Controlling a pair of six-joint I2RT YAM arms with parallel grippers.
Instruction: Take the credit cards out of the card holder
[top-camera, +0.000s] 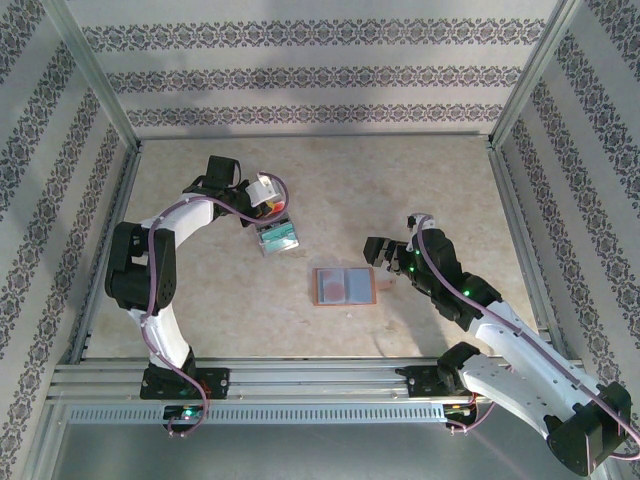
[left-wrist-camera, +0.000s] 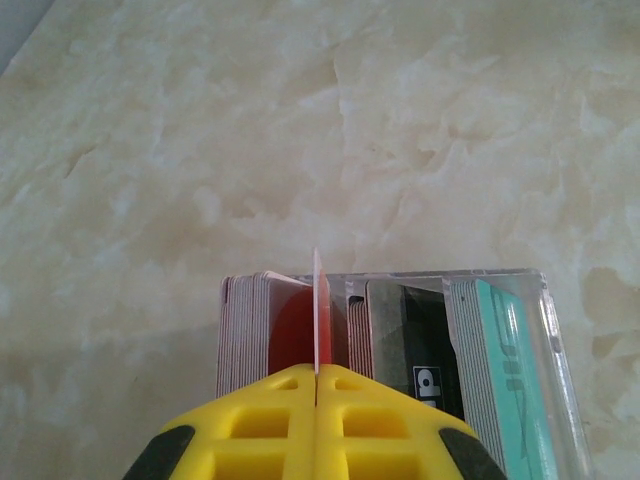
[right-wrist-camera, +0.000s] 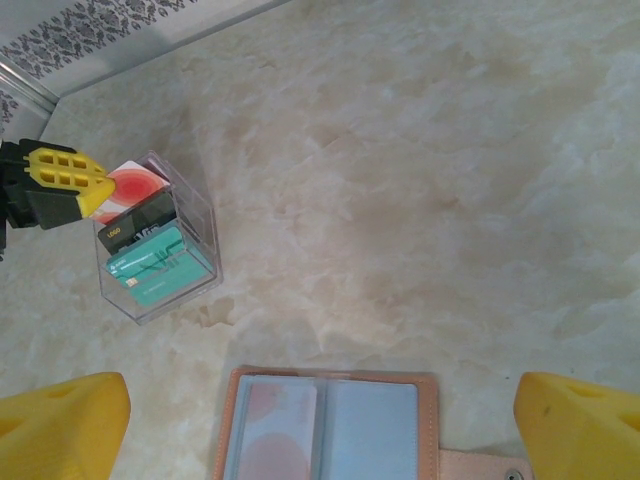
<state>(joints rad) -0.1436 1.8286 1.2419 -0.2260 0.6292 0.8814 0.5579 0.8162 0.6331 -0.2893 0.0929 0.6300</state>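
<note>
The red-and-white credit card's lower part sits inside the plastic box's rim, so it is time for my left gripper to open now.
The card holder lies open and flat mid-table, brown with a grey-blue lining. A reddish card shows through its left sleeve. My left gripper is shut on a red-and-white credit card, seen edge-on and standing upright over a clear plastic box. More credit cards stand packed in that box, among them a teal one and a dark one. In the top view the left gripper hovers at the box. My right gripper is open just above the card holder, nothing between its fingers.
Metal frame rails and patterned walls ring the marble-look table. The box of cards sits left of the card holder, with bare tabletop behind and to the right. My right gripper hangs at the card holder's right edge.
</note>
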